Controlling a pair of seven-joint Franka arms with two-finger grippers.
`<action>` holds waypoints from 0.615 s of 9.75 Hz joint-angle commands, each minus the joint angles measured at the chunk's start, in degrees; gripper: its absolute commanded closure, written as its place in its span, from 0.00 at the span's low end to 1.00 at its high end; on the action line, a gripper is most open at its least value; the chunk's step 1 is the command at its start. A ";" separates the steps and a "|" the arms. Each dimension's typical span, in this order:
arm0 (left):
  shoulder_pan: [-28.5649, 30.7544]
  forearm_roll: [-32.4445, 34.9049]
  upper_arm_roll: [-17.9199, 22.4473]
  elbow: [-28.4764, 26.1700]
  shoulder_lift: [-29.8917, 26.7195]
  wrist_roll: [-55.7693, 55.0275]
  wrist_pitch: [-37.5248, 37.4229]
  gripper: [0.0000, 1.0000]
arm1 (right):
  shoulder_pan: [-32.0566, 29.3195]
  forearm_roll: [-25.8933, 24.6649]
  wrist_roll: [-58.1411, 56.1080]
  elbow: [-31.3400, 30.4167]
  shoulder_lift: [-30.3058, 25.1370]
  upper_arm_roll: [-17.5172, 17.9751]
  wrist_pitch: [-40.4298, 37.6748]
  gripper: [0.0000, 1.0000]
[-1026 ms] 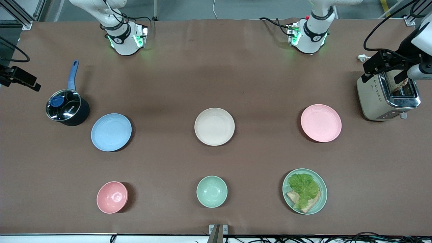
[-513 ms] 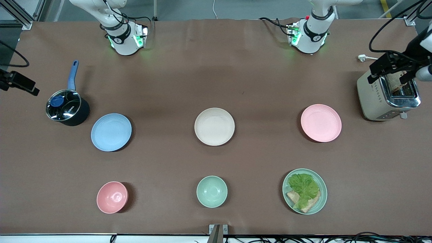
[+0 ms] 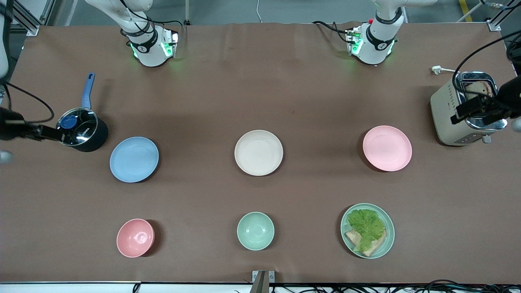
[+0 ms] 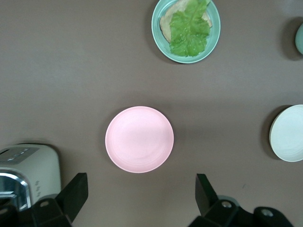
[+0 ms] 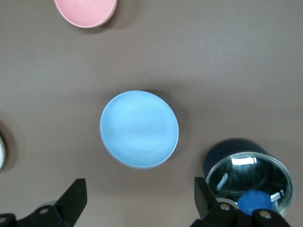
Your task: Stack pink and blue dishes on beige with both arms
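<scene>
My left gripper grabs the pink plate by its rim (image 3: 410, 149) next. Then my left gripper stacks the pink plate on the beige plate (image 3: 258, 152).
The pale pink plate (image 3: 387, 148) lies toward the left arm's end of the table, the light blue plate (image 3: 134, 159) toward the right arm's end, and the beige plate (image 3: 258, 152) between them. All three lie apart and hold nothing. My left gripper (image 3: 474, 112) hangs high by the toaster; in the left wrist view it (image 4: 140, 194) is open, with the pink plate (image 4: 139, 139) below. My right gripper (image 3: 36, 132) hangs beside the pot; it (image 5: 140, 196) is open, and the blue plate (image 5: 139, 129) is under it.
A lidded dark pot (image 3: 80, 129) with a blue handle stands beside the blue plate. A toaster (image 3: 466, 108) holding bread stands beside the pink plate. Nearer the front camera sit a pink bowl (image 3: 135, 237), a mint-green bowl (image 3: 255, 230) and a mint-green plate (image 3: 388, 244) with lettuce and bread.
Both grippers have swung lower in the front view: the left one across the toaster top, the right one in toward the pot. The plates have not moved.
</scene>
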 commanded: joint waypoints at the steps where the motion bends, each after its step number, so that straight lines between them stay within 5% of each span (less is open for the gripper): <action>1: -0.07 -1.21 0.25 -14.53 -0.15 4.76 15.49 0.00 | -1.89 2.74 -7.54 -8.68 2.03 -0.16 10.08 0.00; 3: -0.16 -1.12 0.25 -23.10 4.23 7.77 32.41 0.00 | -2.33 5.97 -13.50 -12.03 7.21 -0.52 15.90 0.00; 6: 2.28 -1.21 0.16 -23.30 12.23 11.55 33.42 0.05 | -2.42 11.79 -21.71 -19.58 11.37 -0.61 27.23 0.04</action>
